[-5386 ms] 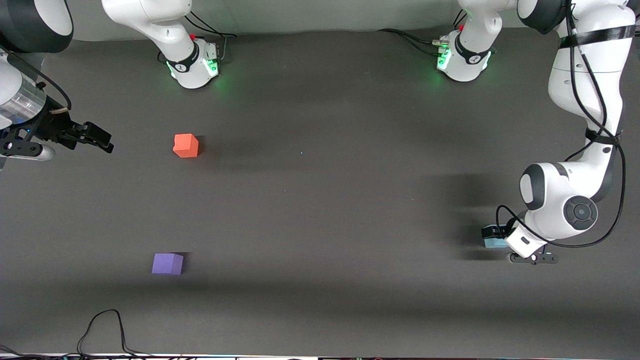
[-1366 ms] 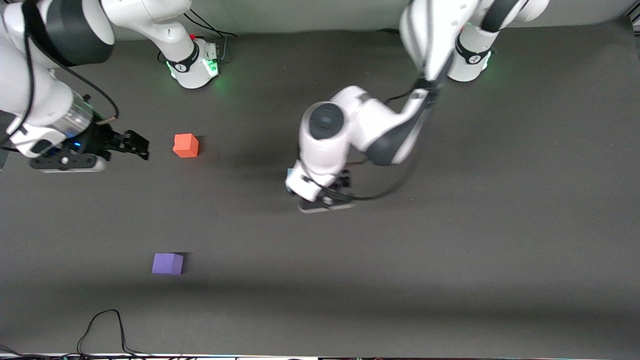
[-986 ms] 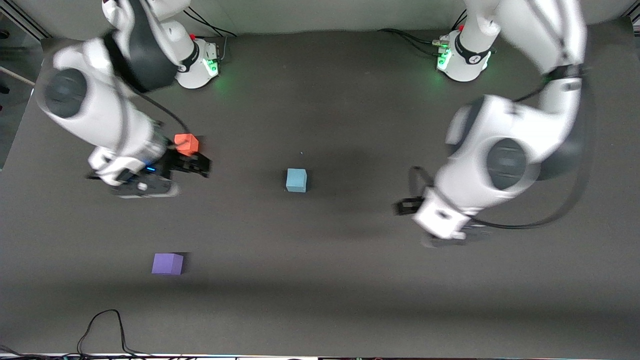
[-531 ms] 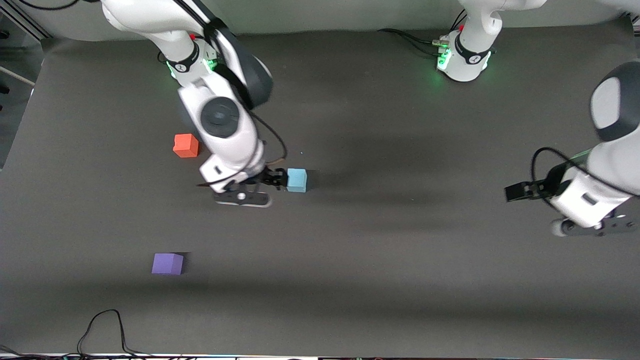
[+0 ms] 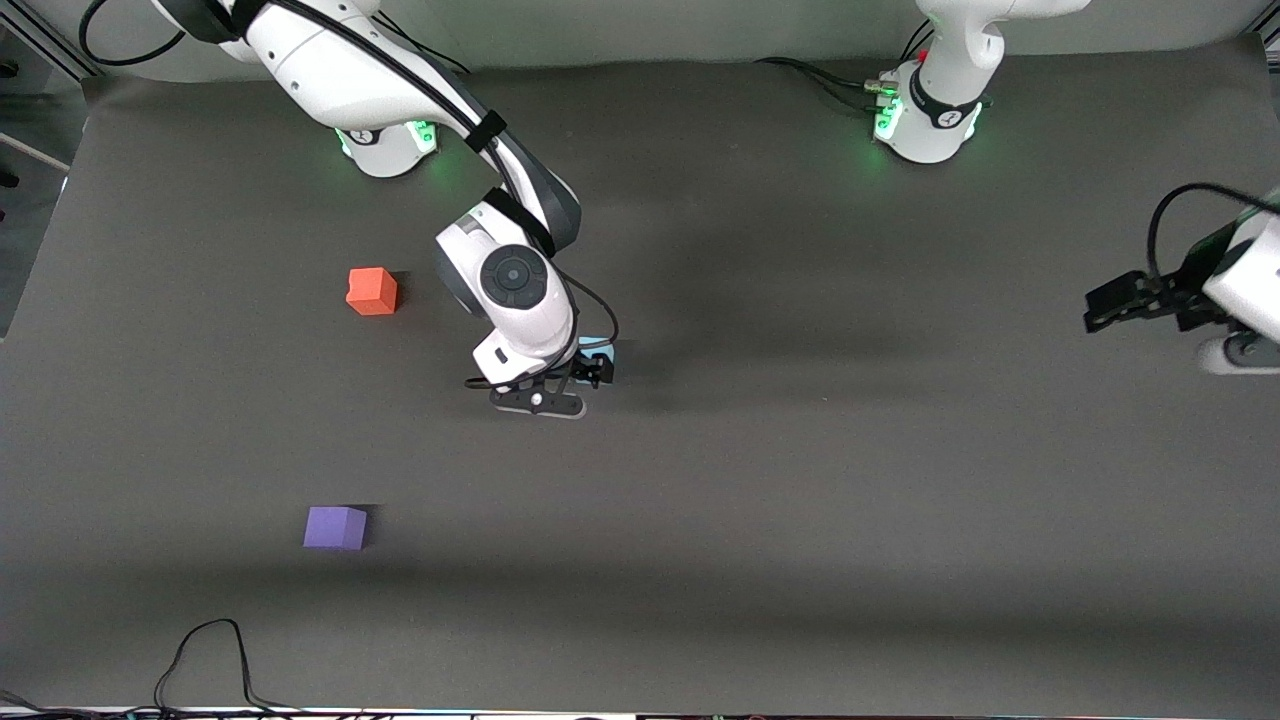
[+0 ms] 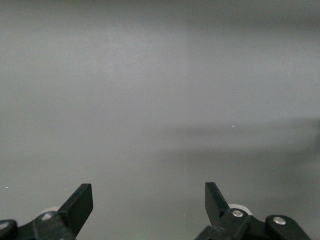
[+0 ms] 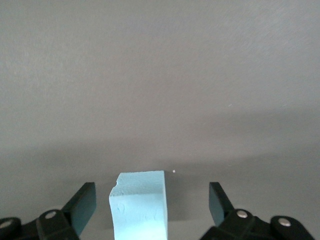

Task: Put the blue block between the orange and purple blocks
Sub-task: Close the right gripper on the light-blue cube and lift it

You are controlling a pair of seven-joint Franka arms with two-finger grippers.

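I should next grab the pale blue block (image 5: 599, 346) by its two opposite sides with my right gripper, then set it between the orange and purple blocks.
The pale blue block (image 7: 140, 207) stands on the dark table near its middle, between the spread fingers of my right gripper (image 7: 151, 194), which is open and not touching it. From the front only a sliver of the blue block (image 5: 599, 346) shows under the right gripper (image 5: 590, 364). The orange block (image 5: 372, 291) sits toward the right arm's end of the table. Nearer the front camera, the purple block (image 5: 335, 527) lies at that same end. My left gripper (image 5: 1112, 303) hangs open over its own end of the table. Nothing sits between the left gripper's (image 6: 149, 194) fingers.
A black cable (image 5: 210, 645) loops on the table at the edge nearest the front camera, at the right arm's end. The two arm bases (image 5: 385, 145) (image 5: 925, 120) stand along the edge farthest from that camera. Bare dark mat lies between the orange and purple blocks.
The right gripper has slid over the blue block and now straddles it. The left arm has drawn back farther toward its own end of the table. The blue block has moved to near the middle of the table; the other blocks have not moved.
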